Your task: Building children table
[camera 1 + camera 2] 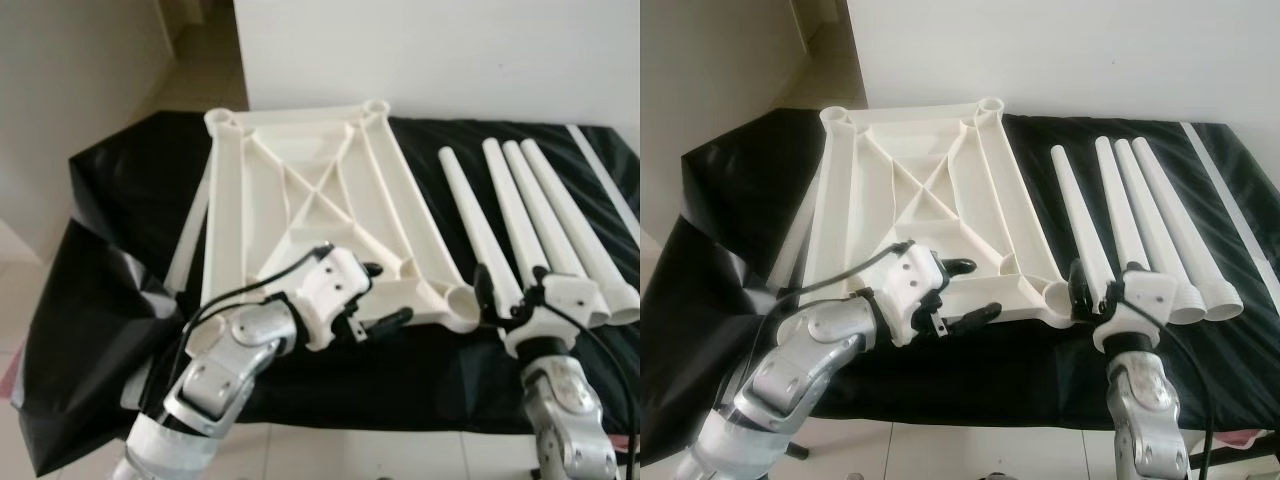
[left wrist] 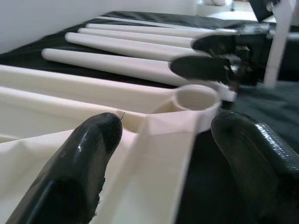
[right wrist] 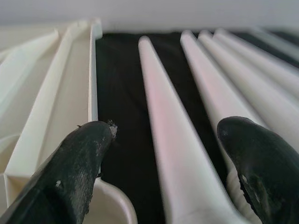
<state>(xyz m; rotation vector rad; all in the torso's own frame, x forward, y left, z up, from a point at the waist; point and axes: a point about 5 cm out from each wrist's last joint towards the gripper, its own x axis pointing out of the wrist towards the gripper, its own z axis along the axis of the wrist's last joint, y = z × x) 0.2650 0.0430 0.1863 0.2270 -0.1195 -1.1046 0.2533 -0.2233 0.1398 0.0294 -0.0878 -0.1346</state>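
The long leg gets narrower toward its thin tip [image 1: 446,154] and most of its bulk is at the thick end, so my right gripper should grab the leg's thick end [image 1: 504,291] next.
A white tabletop [image 1: 310,200] lies upside down on the black-covered table, its ribs and corner sockets facing up. My left gripper [image 1: 385,295] is open and straddles the tabletop's near rim [image 2: 159,154], just left of the near right socket [image 2: 196,98]. Several white tapered legs lie side by side to the right. My right gripper [image 1: 510,285] is open, with its fingers on either side of the thick near end of the leftmost leg [image 3: 173,140], close to that same socket [image 1: 462,300].
The black cloth [image 1: 120,200] drapes over the table's edges. A long thin white strip [image 1: 605,180] lies at the far right, and another white bar [image 1: 185,240] lies along the tabletop's left side. A white wall stands behind; pale floor tiles show on the left.
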